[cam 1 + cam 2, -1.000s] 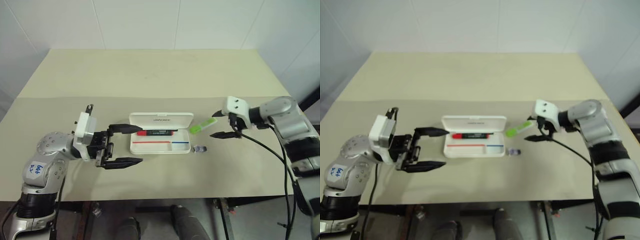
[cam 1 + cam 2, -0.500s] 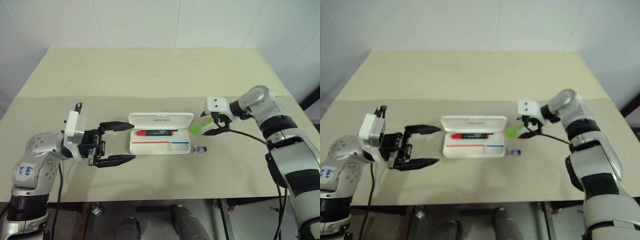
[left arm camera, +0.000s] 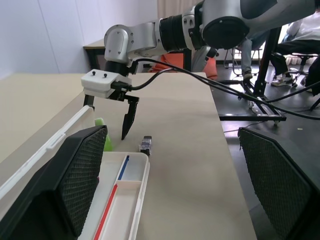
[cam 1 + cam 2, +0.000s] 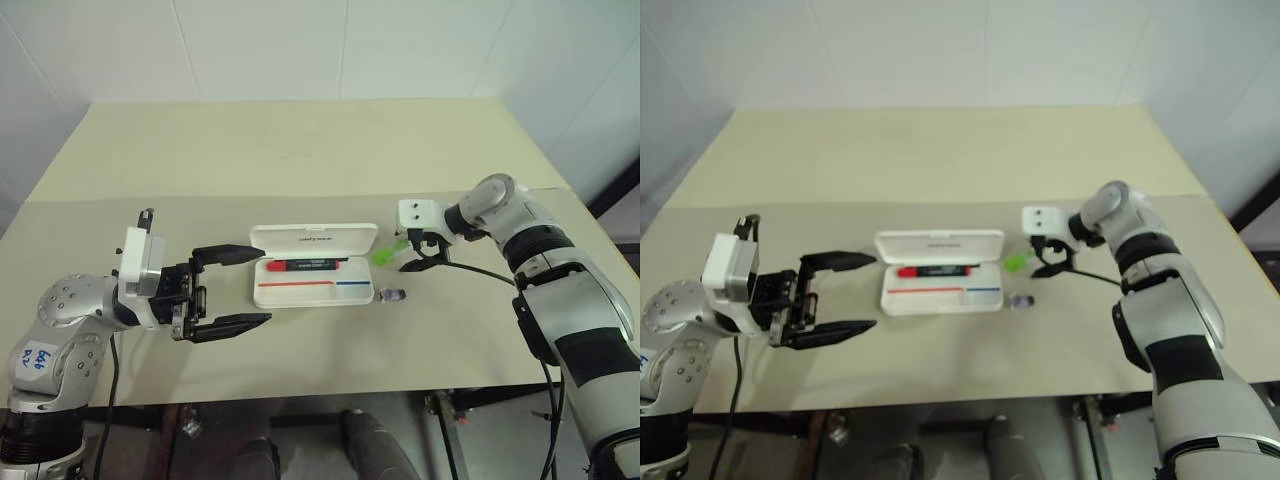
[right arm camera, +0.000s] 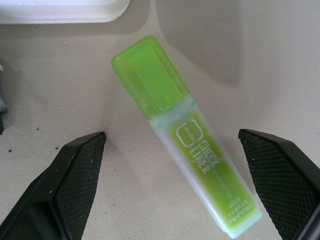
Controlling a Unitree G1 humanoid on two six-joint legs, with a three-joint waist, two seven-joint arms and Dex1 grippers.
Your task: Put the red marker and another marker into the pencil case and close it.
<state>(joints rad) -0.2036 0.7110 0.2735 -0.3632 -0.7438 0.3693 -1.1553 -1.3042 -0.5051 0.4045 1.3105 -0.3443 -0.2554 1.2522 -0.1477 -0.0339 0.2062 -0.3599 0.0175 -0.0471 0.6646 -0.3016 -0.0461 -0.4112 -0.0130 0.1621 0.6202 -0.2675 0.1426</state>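
My right gripper's fingers reach down beside the green highlighter's body (image 4: 386, 254) (image 5: 207, 167), close to the table, so closing now would catch the highlighter. It is time to close.
The white pencil case (image 4: 318, 293) lies open mid-table, lid (image 4: 313, 237) raised at the back. The red marker (image 4: 305, 265), black with a red end, rests inside along the hinge. The green highlighter (image 5: 185, 135) lies flat on the table just right of the case. My right gripper (image 4: 412, 256) is open and points down over it, one finger (image 5: 75, 180) on each side, not touching it. To the left of the case, my left gripper (image 4: 264, 286) hovers level and open, holding nothing, its fingers (image 3: 75, 185) aimed along the case.
A small grey-purple object (image 4: 394, 295) lies on the table in front of the highlighter, by the case's right corner. A black cable (image 4: 480, 272) trails from the right wrist. The table's front edge (image 4: 330, 388) runs close below the case.
My right gripper has swung left and down from beside the highlighter to stand over it, still open. The left gripper has stayed about where it was.
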